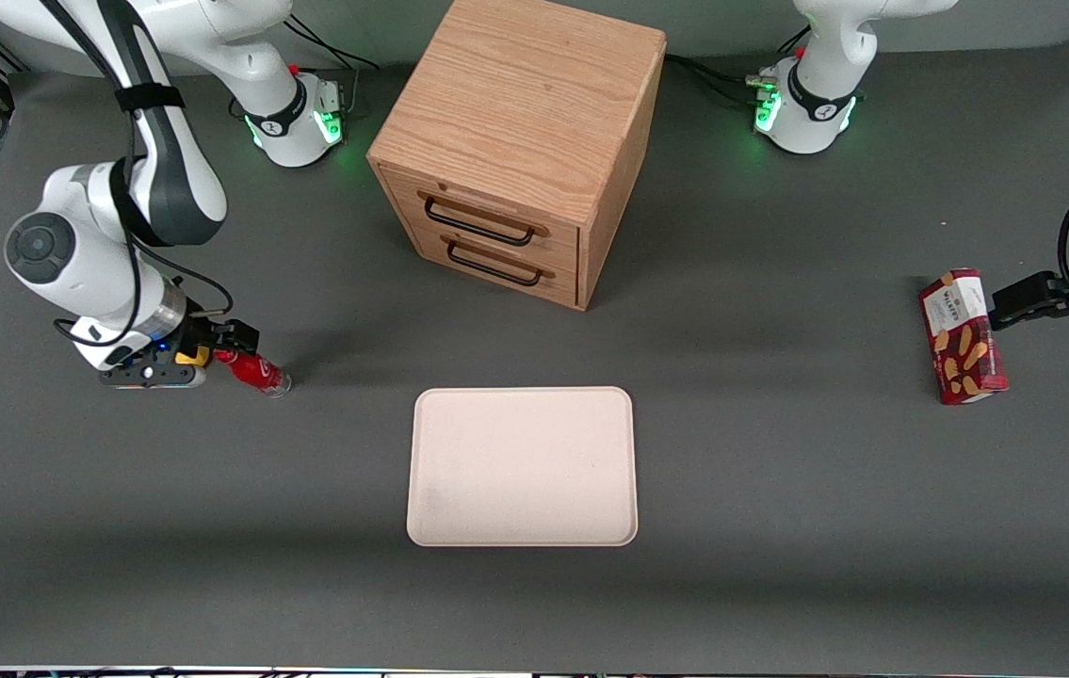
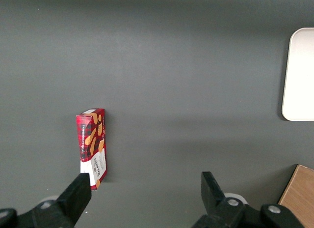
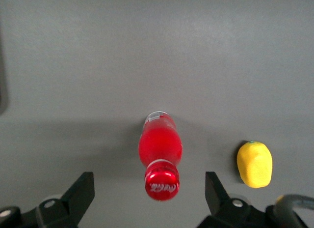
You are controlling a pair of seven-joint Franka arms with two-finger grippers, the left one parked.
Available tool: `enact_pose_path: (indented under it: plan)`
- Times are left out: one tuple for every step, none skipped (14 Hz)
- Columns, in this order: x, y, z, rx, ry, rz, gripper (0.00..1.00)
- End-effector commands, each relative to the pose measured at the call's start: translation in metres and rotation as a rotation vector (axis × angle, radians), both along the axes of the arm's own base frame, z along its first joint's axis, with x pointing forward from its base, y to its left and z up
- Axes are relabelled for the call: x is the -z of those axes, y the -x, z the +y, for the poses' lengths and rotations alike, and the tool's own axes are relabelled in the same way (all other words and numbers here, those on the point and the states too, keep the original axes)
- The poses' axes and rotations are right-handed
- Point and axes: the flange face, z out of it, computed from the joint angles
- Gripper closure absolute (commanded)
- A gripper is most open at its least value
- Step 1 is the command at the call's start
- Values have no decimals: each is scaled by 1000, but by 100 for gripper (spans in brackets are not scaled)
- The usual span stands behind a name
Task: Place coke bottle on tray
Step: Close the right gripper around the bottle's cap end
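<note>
My right gripper should next grab the coke bottle by its red cap [image 1: 226, 356] to place the bottle on the tray [image 1: 522, 466].
The coke bottle [image 1: 258, 371] is small and red, with its clear base on the dark table, toward the working arm's end. In the right wrist view the coke bottle [image 3: 160, 149] has its red cap with white logo facing the camera. My right gripper [image 1: 221, 350] is just above it. In the wrist view the gripper [image 3: 148, 179] is open, with one black finger on each side of the cap and not touching it. The pale cream-pink tray [image 1: 522, 466] lies flat mid-table, nearer the front camera than the cabinet. Its edge also shows in the left wrist view [image 2: 299, 75].
A yellow lemon-like lump [image 3: 254, 164] lies close beside the bottle, under the gripper body in the front view [image 1: 191, 356]. A wooden drawer cabinet [image 1: 515, 141] stands farther from the camera than the tray. A red biscuit box [image 1: 963, 336] lies toward the parked arm's end.
</note>
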Motion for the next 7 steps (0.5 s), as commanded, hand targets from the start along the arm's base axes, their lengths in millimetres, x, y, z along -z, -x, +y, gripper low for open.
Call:
enact_pose_path:
  plan:
    - [13,3,1,-34,-7,-14,0]
    - [14,2,-1,-59,-6,-14,0]
    - [16,2,-3,-73,-7,-12,0]
    - [15,2,-3,-75,-7,-14,0]
    - [15,2,-3,-75,-7,-14,0]
    - [15,2,-4,-75,-7,-14,2]
    - [15,2,-3,-77,-7,-14,9]
